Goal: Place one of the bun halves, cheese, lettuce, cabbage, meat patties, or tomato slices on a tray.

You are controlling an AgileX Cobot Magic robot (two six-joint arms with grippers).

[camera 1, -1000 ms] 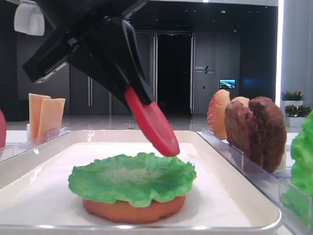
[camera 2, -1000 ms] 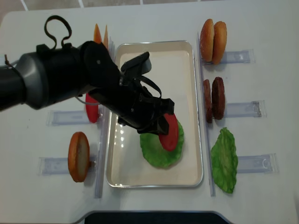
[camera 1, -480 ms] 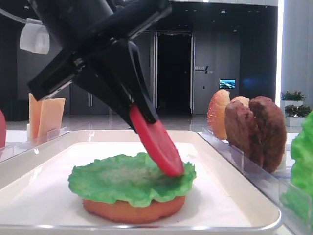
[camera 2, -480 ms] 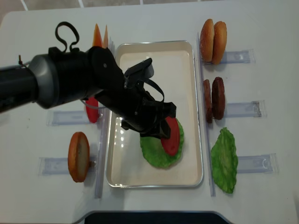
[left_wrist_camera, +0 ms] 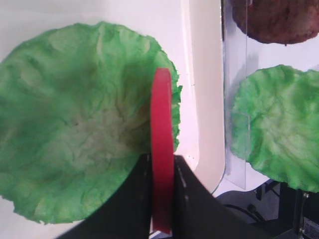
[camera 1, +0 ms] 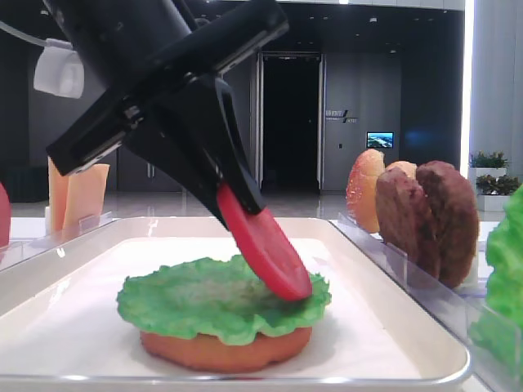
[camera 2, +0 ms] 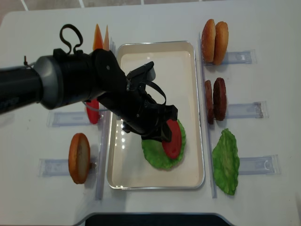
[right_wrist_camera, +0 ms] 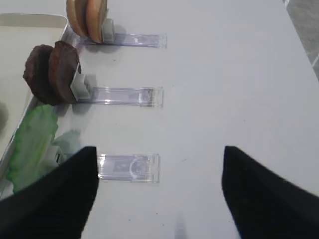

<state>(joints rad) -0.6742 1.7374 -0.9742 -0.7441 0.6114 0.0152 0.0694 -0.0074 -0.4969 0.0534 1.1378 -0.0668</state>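
The tomato slice would lie in place, its lower edge is on the green lettuce leaf, so my left gripper should open its fingers.
My left gripper (camera 2: 162, 129) is shut on a red tomato slice (camera 2: 172, 139), pinched edge-on between the black fingers (left_wrist_camera: 142, 179). The slice (camera 1: 263, 241) hangs tilted, and its lower edge touches the lettuce (camera 1: 196, 294). That green leaf (left_wrist_camera: 75, 129) covers an orange bun half (camera 1: 221, 353) on the white tray (camera 2: 160, 66). My right gripper (right_wrist_camera: 159, 152) is open over the bare table at the right, with nothing between its fingers.
Right of the tray, clear holders carry two bun halves (camera 2: 214, 35), two meat patties (camera 2: 215, 100) and a second lettuce leaf (camera 2: 225, 161). To the left stand cheese slices (camera 2: 101, 36), another tomato slice (camera 2: 91, 110) and a bun half (camera 2: 79, 157).
The left gripper has lowered the tomato slice a little, down and toward the tray's right side. Its lower edge now rests on the lettuce instead of hanging above it.
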